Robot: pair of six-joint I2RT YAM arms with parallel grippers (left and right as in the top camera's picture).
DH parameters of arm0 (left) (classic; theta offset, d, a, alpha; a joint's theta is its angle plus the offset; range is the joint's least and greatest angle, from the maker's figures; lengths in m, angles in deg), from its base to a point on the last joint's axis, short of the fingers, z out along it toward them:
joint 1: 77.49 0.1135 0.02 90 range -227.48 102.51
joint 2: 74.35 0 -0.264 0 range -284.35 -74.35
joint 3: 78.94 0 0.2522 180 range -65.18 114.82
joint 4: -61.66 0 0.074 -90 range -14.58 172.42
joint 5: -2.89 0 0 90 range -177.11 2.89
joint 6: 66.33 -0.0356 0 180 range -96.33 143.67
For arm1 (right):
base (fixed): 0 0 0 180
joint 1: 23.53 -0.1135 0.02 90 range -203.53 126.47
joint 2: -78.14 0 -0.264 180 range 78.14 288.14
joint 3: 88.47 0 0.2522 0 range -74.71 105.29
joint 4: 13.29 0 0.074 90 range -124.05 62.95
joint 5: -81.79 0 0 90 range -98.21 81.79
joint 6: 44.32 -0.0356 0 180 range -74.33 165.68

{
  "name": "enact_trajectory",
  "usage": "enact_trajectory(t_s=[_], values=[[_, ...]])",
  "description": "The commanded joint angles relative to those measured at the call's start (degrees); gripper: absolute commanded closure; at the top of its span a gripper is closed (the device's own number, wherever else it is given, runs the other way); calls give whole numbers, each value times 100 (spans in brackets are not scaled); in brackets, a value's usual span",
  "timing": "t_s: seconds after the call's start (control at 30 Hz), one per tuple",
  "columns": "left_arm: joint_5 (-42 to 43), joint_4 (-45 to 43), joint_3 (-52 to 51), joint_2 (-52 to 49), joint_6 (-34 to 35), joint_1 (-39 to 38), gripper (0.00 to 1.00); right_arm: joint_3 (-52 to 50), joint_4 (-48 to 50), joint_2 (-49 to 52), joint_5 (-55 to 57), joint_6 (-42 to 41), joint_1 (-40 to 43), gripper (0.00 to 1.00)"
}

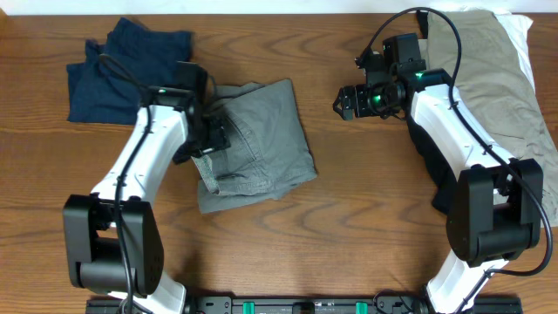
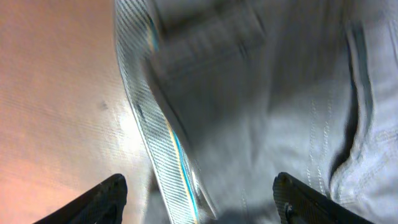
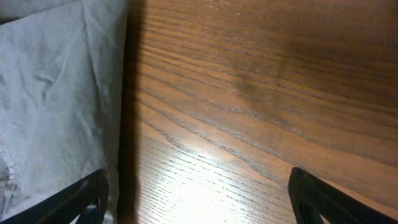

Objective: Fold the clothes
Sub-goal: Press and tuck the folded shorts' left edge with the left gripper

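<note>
The folded grey shorts should go on the navy garment, so my left gripper will next grab them by their waistband edge (image 1: 202, 159) (image 2: 183, 176), with the layers together.
Mid-grey shorts (image 1: 261, 144) lie folded on the wooden table (image 1: 349, 227) at centre left. My left gripper (image 1: 209, 139) hovers over their left edge with jaws wide open. In the left wrist view the grey fabric (image 2: 280, 106) and its striped pale inner waistband (image 2: 155, 130) sit between the open fingers (image 2: 199, 199). My right gripper (image 1: 349, 103) is open and empty over bare wood to the right of the shorts. The right wrist view shows the shorts' right edge (image 3: 56, 106) beside its left finger, with its jaws (image 3: 199, 199) over wood.
A navy garment (image 1: 122, 70) lies crumpled at the back left. A khaki garment (image 1: 497, 78) over a white one (image 1: 521, 35) lies at the back right, with black fabric (image 1: 440, 174) under the right arm.
</note>
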Motion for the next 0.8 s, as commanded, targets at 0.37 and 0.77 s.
enact_trajectory(t_s=[0.37,0.77], values=[[-50,-356,-195,-389,-621,153,23,85,-11,-122,7,149,61,9],[98,-994,-621,-723,-619,153,23,85,-4,-122,9,192,70,9]])
